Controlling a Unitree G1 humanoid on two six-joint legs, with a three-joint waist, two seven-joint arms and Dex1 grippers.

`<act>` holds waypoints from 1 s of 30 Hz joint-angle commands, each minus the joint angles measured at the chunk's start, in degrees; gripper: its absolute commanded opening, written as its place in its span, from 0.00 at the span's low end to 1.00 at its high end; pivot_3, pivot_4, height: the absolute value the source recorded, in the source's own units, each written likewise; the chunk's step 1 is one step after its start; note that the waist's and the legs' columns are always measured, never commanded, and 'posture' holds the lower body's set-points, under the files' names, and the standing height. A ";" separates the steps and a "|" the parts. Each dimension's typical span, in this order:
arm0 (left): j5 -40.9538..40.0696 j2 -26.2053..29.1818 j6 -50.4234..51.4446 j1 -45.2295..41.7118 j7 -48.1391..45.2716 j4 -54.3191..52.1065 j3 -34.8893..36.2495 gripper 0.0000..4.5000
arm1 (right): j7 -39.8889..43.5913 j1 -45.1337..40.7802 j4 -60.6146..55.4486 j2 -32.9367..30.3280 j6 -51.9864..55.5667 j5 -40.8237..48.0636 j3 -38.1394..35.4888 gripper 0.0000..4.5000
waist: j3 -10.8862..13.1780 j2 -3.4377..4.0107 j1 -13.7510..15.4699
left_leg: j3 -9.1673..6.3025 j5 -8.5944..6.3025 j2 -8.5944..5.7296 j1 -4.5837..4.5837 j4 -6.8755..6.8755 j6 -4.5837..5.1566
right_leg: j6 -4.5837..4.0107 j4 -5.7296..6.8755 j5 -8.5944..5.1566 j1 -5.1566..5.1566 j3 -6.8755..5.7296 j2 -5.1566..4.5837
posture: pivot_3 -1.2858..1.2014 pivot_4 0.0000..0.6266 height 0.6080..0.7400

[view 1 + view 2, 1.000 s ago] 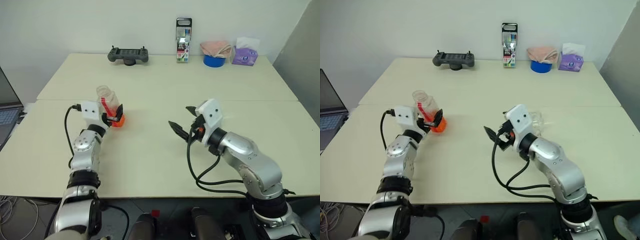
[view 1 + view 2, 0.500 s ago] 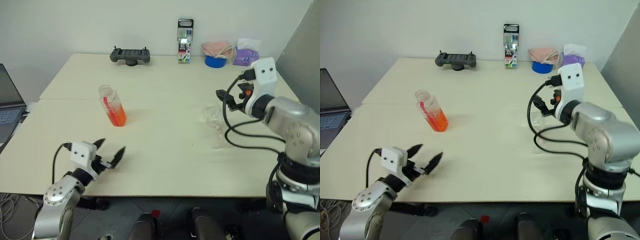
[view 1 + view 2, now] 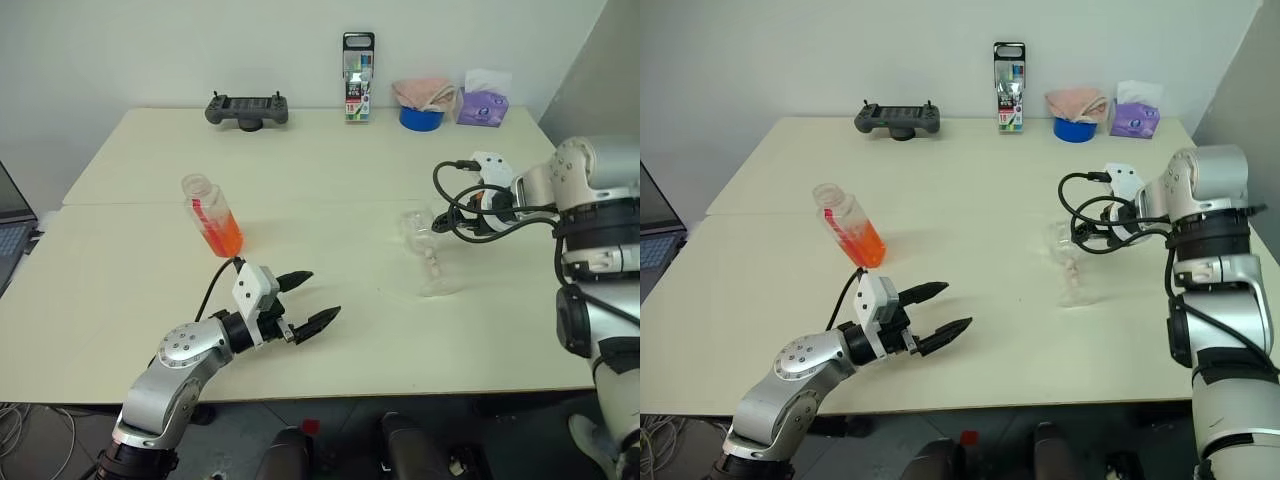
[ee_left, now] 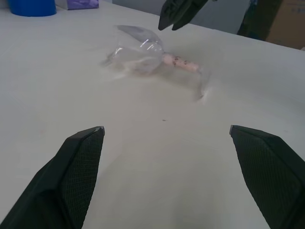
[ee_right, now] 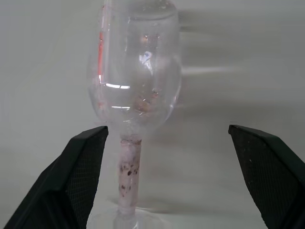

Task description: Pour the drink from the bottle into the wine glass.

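My right gripper's fingers stop short of the stem, so it is too early to close on the glass stem. The gripper should move down about 5 cm toward the stem first.
The bottle stands uncapped on the left half of the table, the orange drink filling its lower part. Right of centre, the empty wine glass lies on its side. My left gripper hovers open and empty near the front edge, pointing right toward the glass. It is well apart from the bottle. My right gripper is open just right of the glass, angled down at it. The stem shows between its fingers, which do not touch it.
Along the far edge stand a black controller, a tall marker pack, a blue tape roll under a pink cloth, and a purple tissue pack. A laptop sits off the left edge. A grey panel stands at the right.
My left gripper came off the bottle, drew back to the near edge and swung right. My right arm swung out to the right and now points down beside the wine glass. The camera shifted slightly.
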 commanded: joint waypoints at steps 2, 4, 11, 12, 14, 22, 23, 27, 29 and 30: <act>0.46 0.35 -1.39 -0.54 -1.49 0.40 0.24 1.00 | 7.64 -6.55 5.65 -0.67 0.45 3.18 9.10 0.96 | 0.01 0.02 -0.07 | -0.04 0.00 0.00 0.00 0.02 0.00 | 0.01 0.00 -0.01 0.02 -0.02 0.02 | 0.52 0.24 1.00; 0.97 0.02 -1.76 -0.64 -1.48 0.92 0.09 1.00 | 10.05 -7.78 6.80 -0.48 0.45 4.45 13.04 0.96 | 0.01 0.02 -0.11 | -0.05 0.00 -0.01 -0.01 0.06 0.00 | 0.02 -0.01 -0.02 0.02 -0.01 0.02 | 0.52 0.24 1.00; 1.32 -0.94 -2.02 -0.76 -1.33 0.78 -0.39 1.00 | 12.25 -5.71 8.04 0.34 0.45 3.27 20.19 0.96 | 0.01 0.02 -0.07 | -0.09 0.00 -0.02 -0.02 0.09 -0.01 | 0.05 -0.03 -0.03 0.05 -0.02 0.02 | 0.52 0.24 1.00; 1.47 -0.88 -2.19 -0.67 -1.48 0.74 -0.52 1.00 | 12.05 -5.44 8.44 0.66 0.45 2.84 20.17 0.96 | 0.01 0.02 -0.05 | -0.08 0.00 -0.02 -0.03 0.09 -0.01 | 0.05 -0.03 -0.03 0.04 -0.02 0.02 | 0.52 0.24 1.00; 1.62 -0.90 -2.33 -0.55 -1.37 0.59 -0.56 1.00 | 11.33 -4.75 9.10 1.48 0.45 1.75 19.91 0.96 | 0.01 0.02 0.01 | -0.08 0.00 -0.02 -0.03 0.08 -0.01 | 0.05 -0.03 -0.03 0.04 -0.02 0.02 | 0.52 0.24 1.00; 2.02 -1.18 -2.51 -0.68 -0.78 0.35 -0.65 1.00 | 9.48 -2.86 12.20 4.76 -2.58 -5.22 17.14 0.51 | 0.02 0.03 0.02 | -0.10 0.01 -0.02 -0.02 0.09 -0.01 | 0.04 0.03 -0.02 0.01 -0.02 0.02 | 0.52 0.24 1.00; 2.10 -1.20 -2.58 -0.67 -0.76 0.33 -0.64 1.00 | 9.47 -2.83 12.68 4.98 -3.16 -5.94 16.89 0.44 | 0.02 0.03 0.02 | -0.09 0.01 -0.03 -0.02 0.09 -0.01 | 0.05 0.03 -0.02 0.02 -0.02 0.02 | 0.52 0.24 1.00; 2.26 -1.19 -2.91 -0.47 -0.95 0.30 -0.63 1.00 | 9.57 -2.60 12.85 5.41 -4.55 -8.10 16.06 0.10 | 0.02 0.03 0.02 | -0.08 0.01 -0.03 -0.02 0.09 -0.02 | 0.05 0.02 -0.02 0.01 -0.01 0.01 | 0.52 0.24 1.00; 2.20 -1.13 -2.75 -1.25 -1.21 0.75 -0.61 1.00 | 9.18 -2.87 10.88 5.08 -6.24 -9.02 14.33 0.03 | 0.02 0.03 0.00 | -0.08 0.01 -0.02 -0.02 0.08 -0.02 | 0.05 0.02 -0.02 0.01 -0.01 0.01 | 0.52 0.24 1.00; 2.06 -1.07 -2.57 -1.69 -1.26 1.03 -0.40 1.00 | 8.72 -2.96 8.91 4.91 -7.05 -9.08 12.74 0.03 | 0.02 0.04 0.01 | -0.09 0.01 -0.03 -0.02 0.09 -0.02 | 0.05 0.03 -0.02 0.01 -0.02 0.01 | 0.52 0.24 1.00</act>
